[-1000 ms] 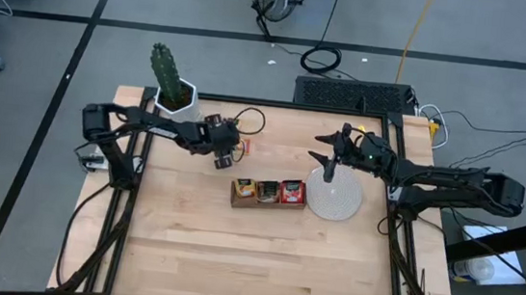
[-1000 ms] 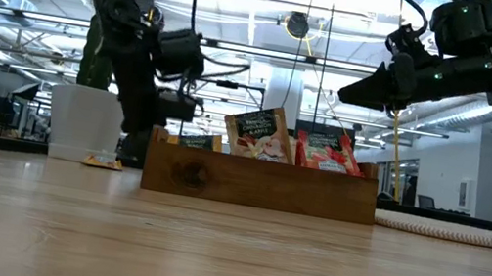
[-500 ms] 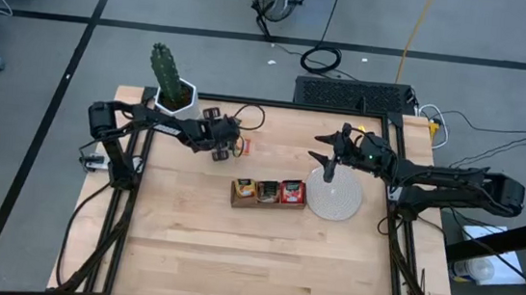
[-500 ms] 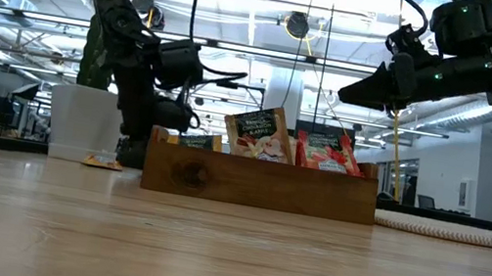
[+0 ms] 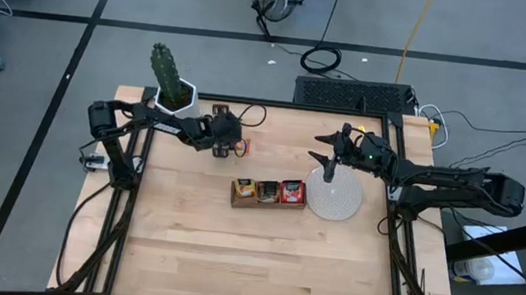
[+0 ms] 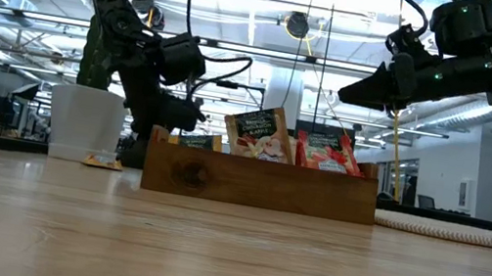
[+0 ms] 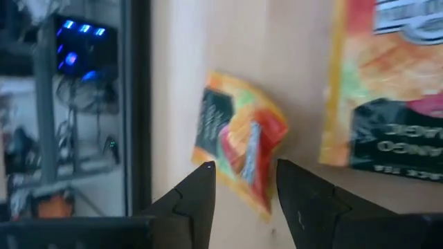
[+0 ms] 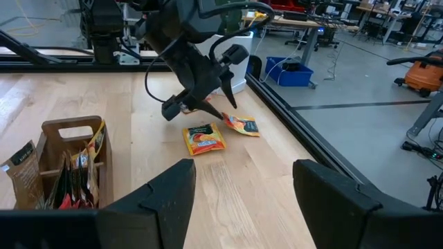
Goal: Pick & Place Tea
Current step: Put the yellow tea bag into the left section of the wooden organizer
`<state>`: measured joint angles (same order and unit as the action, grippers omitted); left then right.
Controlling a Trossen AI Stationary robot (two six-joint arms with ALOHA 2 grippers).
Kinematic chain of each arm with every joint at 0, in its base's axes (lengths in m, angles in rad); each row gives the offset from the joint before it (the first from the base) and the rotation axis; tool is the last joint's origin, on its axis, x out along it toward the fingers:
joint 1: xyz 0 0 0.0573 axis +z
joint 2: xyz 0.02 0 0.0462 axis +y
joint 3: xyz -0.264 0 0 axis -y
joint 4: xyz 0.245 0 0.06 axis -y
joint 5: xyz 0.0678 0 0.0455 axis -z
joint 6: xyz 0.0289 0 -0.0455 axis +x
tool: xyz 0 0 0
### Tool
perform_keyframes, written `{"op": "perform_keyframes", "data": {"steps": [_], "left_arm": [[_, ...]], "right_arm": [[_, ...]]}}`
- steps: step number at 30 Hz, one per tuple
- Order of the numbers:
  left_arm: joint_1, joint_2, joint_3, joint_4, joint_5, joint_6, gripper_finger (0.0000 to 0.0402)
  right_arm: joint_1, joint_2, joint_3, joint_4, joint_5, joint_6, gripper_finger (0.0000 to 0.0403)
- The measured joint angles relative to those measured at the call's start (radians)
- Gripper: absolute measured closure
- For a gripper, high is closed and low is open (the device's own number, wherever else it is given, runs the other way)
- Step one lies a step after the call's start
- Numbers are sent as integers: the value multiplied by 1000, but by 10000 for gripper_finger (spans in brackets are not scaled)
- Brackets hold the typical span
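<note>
The small orange tea sachet needs to go on the wooden tray, so my left gripper will grab it by its red corner point(image 7: 266, 199) next.
Two orange tea sachets lie flat on the table at the far left: one point(image 8: 205, 137) point(image 7: 387, 83) and a second point(image 8: 241, 125) point(image 7: 239, 152) nearer the table's edge. My left gripper point(image 7: 243, 169) point(image 5: 235, 143) slants down over the second one, open, a finger on either side of its near corner. More sachets point(image 6: 266, 136) stand upright in the wooden tray point(image 6: 258, 185) point(image 5: 235, 195). My right gripper point(image 5: 324, 163) point(image 8: 242, 187) hangs open above the round whitish disc point(image 5: 335, 201), with nothing between its fingers. My left gripper stands with its two fingertips point(image 7: 204, 180) on either side of the second sachet's near corner point(image 7: 261, 200), coming down at a slant. I cannot tell whether the fingers touch the sachet. The sachet lies on the table, slightly buckled.
A potted cactus point(image 5: 174, 90) stands at the table's far left corner, just behind my left arm. A black frame rail point(image 8: 297, 131) runs along the table's far edge close to the two sachets. Bare wood fills the near half of the table point(image 5: 261, 264).
My left gripper has moved toward the table's far edge, onto the two loose sachets, sinking slightly and rolling about its own axis. The gap between its fingers looks unchanged. The right arm has kept still.
</note>
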<state>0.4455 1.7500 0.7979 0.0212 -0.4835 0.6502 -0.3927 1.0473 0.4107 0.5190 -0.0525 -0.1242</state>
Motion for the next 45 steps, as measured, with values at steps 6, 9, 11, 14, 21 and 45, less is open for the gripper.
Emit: {"op": "perform_keyframes", "data": {"steps": [6,9,11,14,21,45], "left_arm": [[13,0,0,2,47,28,245],[20,0,0,0,47,25,245],[26,0,0,-1,48,24,245],[37,0,0,-2,50,18,245],[59,7,0,-20,118,-42,245],[73,85,3,-1,64,-209,392]], "right_arm": [[0,0,0,0,0,0,177],[0,0,0,0,0,0,177],[0,0,0,0,0,0,177],[0,0,0,0,0,0,177],[0,0,0,0,0,0,177],[0,0,0,0,0,8,177]]}}
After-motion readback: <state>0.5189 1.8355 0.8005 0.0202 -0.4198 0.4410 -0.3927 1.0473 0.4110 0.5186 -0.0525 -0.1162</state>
